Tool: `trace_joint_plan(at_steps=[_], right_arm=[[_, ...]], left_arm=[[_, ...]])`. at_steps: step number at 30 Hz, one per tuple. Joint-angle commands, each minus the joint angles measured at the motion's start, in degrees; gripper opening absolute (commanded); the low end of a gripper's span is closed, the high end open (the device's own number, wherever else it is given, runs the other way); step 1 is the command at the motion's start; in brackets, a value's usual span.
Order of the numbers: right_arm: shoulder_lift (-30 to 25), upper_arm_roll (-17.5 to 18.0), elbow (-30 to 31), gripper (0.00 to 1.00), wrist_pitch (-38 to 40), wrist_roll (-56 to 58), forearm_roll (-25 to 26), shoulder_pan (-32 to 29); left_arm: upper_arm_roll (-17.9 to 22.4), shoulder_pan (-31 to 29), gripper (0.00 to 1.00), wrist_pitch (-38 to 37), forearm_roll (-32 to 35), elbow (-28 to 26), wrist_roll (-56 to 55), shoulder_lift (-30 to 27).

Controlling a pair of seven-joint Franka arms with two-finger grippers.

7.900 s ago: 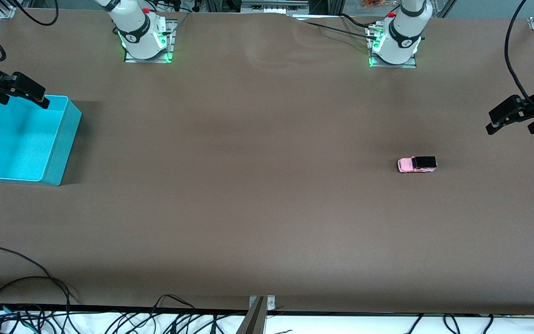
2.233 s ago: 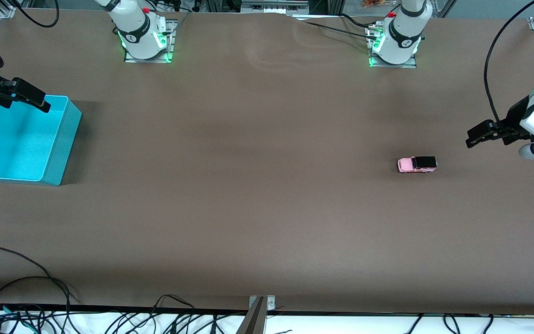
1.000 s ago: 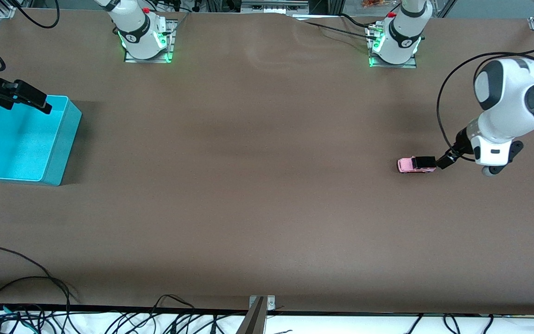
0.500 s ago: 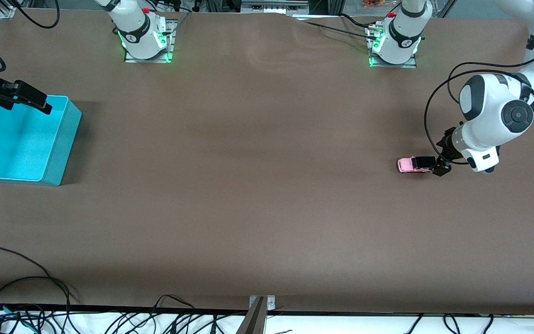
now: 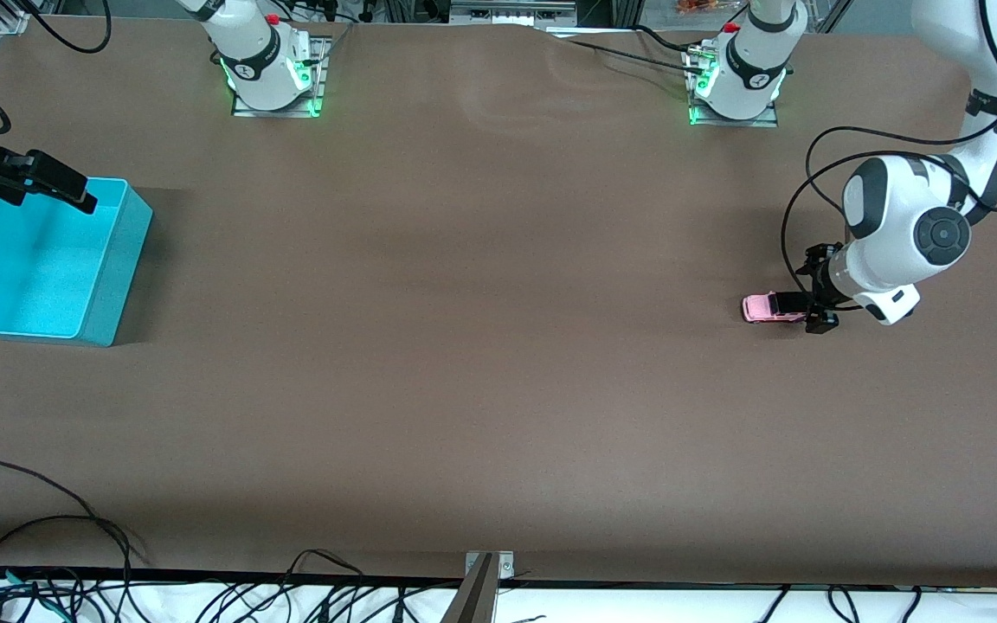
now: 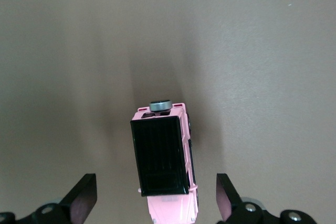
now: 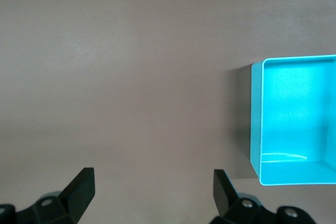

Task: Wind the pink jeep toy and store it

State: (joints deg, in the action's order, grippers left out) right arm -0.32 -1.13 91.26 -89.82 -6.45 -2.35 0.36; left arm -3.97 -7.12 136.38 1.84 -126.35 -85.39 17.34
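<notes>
My left fingers stand above the jeep's black roof, so closing now would miss it. My left gripper lowers first, then closes on the roof.
The pink jeep toy, light pink with a black roof, stands on the brown table toward the left arm's end. My left gripper is open and low at the jeep's black-roofed end. In the left wrist view the jeep lies between the two spread fingers, untouched, with a grey spare wheel at its end. My right gripper is open and empty, waiting over the edge of the turquoise bin. The right wrist view shows the bin empty.
The arm bases stand along the table's edge farthest from the front camera. Cables lie past the table's near edge. A black cable loops around the left arm's wrist.
My left arm has swung in from the table's end and come down to the jeep; its open fingers now straddle the jeep's rear. The jeep, the bin and the right arm have not moved.
</notes>
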Motion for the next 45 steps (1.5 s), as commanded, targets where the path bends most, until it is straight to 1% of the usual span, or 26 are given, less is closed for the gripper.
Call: trace_joint_plan(at_steps=[1, 5, 8, 12, 15, 18, 20, 25, 28, 37, 45], right_arm=[[0.41, -0.18, -1.00, 1.00, -0.09, 0.12, -1.07, -0.10], [0.41, -0.18, -0.91, 1.00, -0.09, 0.12, -1.07, -0.10], [0.41, -0.18, -1.00, 1.00, 0.00, 0.12, -1.07, -0.10], [0.41, -0.18, -0.91, 1.00, 0.00, 0.12, -1.07, -0.10], [0.41, -0.18, -0.91, 1.00, 0.00, 0.12, -1.07, -0.10], [0.41, -0.18, -0.91, 1.00, 0.00, 0.12, -1.07, -0.10], [0.41, -0.18, -1.00, 1.00, 0.00, 0.12, -1.07, -0.10], [0.41, -0.18, -0.91, 1.00, -0.09, 0.12, -1.07, -0.10], [0.41, -0.18, -0.91, 1.00, 0.00, 0.12, -1.07, -0.10], [0.41, -0.10, -0.91, 1.00, 0.00, 0.12, -1.07, -0.10], [0.41, -0.18, -0.91, 1.00, -0.09, 0.12, -1.07, -0.10]], left_arm=[[-0.16, 0.18, 0.97, 3.62, 0.27, 0.32, -5.66, 3.05], [-0.16, 0.18, 0.95, 4.15, 0.27, 0.32, -6.98, 3.66], [-0.16, 0.18, 0.91, 4.42, 0.27, 0.23, -7.42, 4.19], [-0.16, 0.18, 0.90, 4.42, 0.27, 0.32, -7.42, 4.63], [-0.16, 0.27, 0.86, 4.42, 0.35, 0.23, -8.04, 4.72], [-0.16, 0.27, 0.75, 4.42, 0.97, 0.14, -8.65, 4.81], [-0.25, 0.62, 0.62, 4.42, 1.41, -0.03, -9.00, 4.98], [-0.25, 2.46, 0.37, 4.33, 2.29, -0.12, -11.38, 5.42], [-0.25, 2.46, 0.28, 4.33, 2.90, -0.12, -11.47, 5.60], [-0.25, 2.02, 0.17, 4.33, 2.99, -0.03, -11.29, 5.69], [-0.16, 1.67, 0.16, 4.42, 3.69, 0.41, -10.76, 6.57]])
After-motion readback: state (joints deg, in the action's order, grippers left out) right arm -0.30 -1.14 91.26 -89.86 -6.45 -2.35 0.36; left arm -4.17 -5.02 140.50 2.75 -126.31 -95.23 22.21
